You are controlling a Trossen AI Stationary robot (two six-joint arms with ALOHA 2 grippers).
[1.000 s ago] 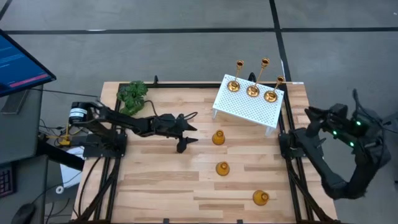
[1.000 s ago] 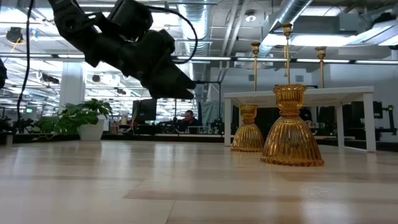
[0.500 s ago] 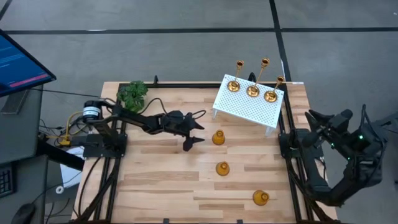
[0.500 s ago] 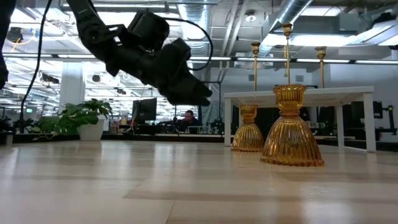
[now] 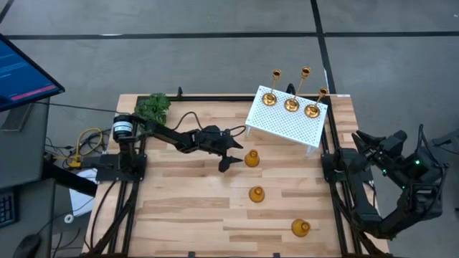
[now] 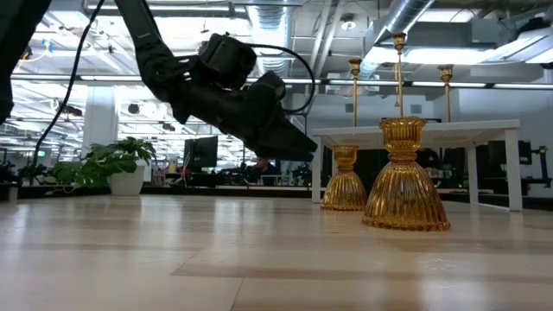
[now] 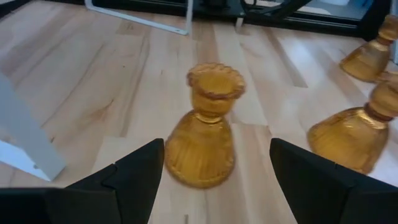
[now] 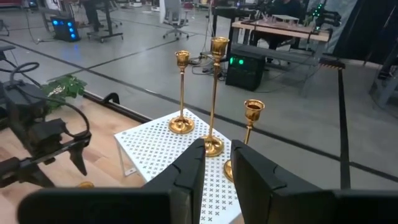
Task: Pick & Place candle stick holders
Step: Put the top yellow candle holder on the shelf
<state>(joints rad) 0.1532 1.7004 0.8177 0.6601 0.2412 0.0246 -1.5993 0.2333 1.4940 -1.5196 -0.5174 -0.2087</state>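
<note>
The far amber holder should go on the white stand with holes, so the left gripper should next grab it by its narrow neck [image 7: 210,116].
Three squat amber holders stand on their wide bases on the wooden table: a far one [image 5: 252,158], a middle one [image 5: 256,193] and a near one [image 5: 300,228]. Three tall brass sticks [image 5: 291,104] stand on the white perforated stand [image 5: 283,125]. My left gripper [image 5: 234,157] is open just left of the far amber holder [image 7: 205,127]. In the left wrist view its fingers [image 7: 134,174] stand on either side of the holder, apart from it. My right gripper [image 8: 216,158] is shut and empty, beyond the table's right edge.
A green leafy plant [image 5: 152,107] sits at the table's far left corner. The white stand fills the far right corner. Bare wood lies at the near left [image 5: 179,215]. A monitor [image 5: 21,72] stands left of the table.
My left gripper has gone toward the table's right edge and down a little, staying open, until it stands right by the far amber holder. My right arm has drawn back a little outside the right edge. No holder has moved.
</note>
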